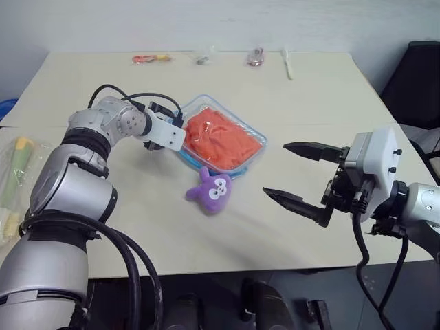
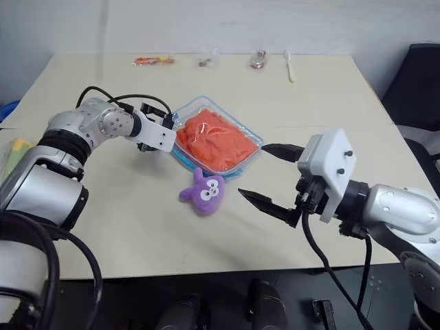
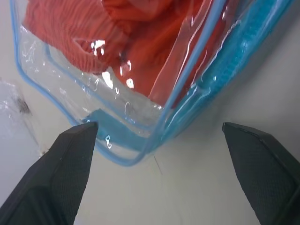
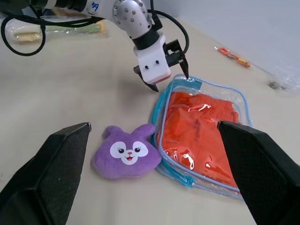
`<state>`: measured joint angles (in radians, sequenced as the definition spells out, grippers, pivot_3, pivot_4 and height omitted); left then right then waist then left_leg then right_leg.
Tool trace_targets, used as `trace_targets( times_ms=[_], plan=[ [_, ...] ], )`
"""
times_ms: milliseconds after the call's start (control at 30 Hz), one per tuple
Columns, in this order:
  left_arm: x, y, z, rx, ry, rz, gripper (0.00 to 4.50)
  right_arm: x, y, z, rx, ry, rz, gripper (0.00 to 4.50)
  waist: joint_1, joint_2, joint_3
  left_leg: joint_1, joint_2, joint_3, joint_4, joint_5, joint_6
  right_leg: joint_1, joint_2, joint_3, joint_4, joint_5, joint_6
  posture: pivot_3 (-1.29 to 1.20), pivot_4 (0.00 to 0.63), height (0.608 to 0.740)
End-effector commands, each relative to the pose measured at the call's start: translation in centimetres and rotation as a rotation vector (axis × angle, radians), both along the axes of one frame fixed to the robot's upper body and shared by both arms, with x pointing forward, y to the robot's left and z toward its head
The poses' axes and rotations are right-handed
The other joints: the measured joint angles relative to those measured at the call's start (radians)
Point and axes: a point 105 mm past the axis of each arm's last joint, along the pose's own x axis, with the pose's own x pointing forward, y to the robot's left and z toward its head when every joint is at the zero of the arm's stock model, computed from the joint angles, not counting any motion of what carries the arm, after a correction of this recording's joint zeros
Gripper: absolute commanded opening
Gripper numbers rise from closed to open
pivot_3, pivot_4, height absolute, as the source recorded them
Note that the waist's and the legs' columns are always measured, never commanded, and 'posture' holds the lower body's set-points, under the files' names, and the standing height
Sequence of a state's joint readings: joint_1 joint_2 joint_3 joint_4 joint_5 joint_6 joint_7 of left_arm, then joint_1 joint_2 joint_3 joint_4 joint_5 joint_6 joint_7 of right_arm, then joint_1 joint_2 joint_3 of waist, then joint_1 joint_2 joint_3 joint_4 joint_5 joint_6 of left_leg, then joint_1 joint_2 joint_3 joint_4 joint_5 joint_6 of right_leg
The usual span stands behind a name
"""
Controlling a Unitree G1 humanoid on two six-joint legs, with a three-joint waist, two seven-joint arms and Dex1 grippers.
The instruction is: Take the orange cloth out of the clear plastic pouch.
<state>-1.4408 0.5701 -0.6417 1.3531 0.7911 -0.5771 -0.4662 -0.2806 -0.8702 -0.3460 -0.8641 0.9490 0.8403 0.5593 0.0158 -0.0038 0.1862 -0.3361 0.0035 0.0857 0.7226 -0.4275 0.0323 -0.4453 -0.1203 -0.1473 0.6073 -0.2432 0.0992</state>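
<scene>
The left gripper needs to close on the pouch's light blue corner [image 3: 127,149], because its fingers are on either side of that corner, past the corner's end.
The clear plastic pouch [image 1: 256,152], with a light blue rim, lies flat in the middle of the table. The orange cloth [image 1: 221,139] is bunched inside it and takes up most of the room. My left gripper [image 1: 173,135] is open at the pouch's left corner. In the left wrist view that corner [image 3: 140,154] sits just ahead, between the two spread fingers, and the cloth [image 3: 70,28] shows behind the plastic. My right gripper [image 1: 275,169] hovers open to the right of the pouch, holding nothing, and faces the pouch [image 4: 165,101].
A small purple plush toy [image 1: 210,191] lies against the pouch's near edge. A wrinkly bag with a yellow-green brush [image 1: 15,175] sits at the table's left edge. Small items [image 1: 151,59] and a white utensil [image 1: 287,63] line the far edge. A black chair [image 1: 416,82] stands at the right.
</scene>
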Motion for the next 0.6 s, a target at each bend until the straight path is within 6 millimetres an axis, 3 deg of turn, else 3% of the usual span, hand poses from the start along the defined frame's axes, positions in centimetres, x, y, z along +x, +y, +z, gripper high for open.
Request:
trace_targets(
  times_ms=[33,100,467,600],
  plan=[
    [0.6,-0.4,1.7,-0.012,-0.084,0.007,4.09,-0.6,-0.2,0.9,-0.012,-0.049,-0.014,4.5,0.009,0.0,0.0,0.0,0.0,0.0,0.0,0.0,0.0,0.0,0.0,0.0,0.0,0.0,0.0,0.0,0.15,0.74],
    [0.8,-0.5,1.7,-0.024,-0.101,0.011,3.62,-0.7,-0.3,0.9,-0.014,-0.047,-0.017,4.5,0.012,-0.001,0.0,0.0,0.0,0.0,0.0,0.0,0.0,0.0,0.0,0.0,0.0,0.0,0.0,0.0,0.15,0.74],
    [0.8,-0.6,0.9,-0.06,-0.093,0.018,0.1,-0.6,-0.3,0.8,-0.018,-0.037,-0.015,4.5,0.011,-0.001,0.0,-0.001,0.0,0.0,0.001,0.0,0.001,0.0,0.0,0.0,0.0,0.0,0.001,0.0,0.15,0.74],
    [0.4,-0.4,0.3,-0.057,-0.053,0.01,0.03,-0.2,-0.5,0.7,-0.023,-0.033,-0.016,4.5,0.01,-0.001,0.0,-0.001,0.0,0.0,0.001,0.0,0.001,0.0,0.0,0.0,0.0,0.0,0.001,0.0,0.15,0.74]
  ],
)
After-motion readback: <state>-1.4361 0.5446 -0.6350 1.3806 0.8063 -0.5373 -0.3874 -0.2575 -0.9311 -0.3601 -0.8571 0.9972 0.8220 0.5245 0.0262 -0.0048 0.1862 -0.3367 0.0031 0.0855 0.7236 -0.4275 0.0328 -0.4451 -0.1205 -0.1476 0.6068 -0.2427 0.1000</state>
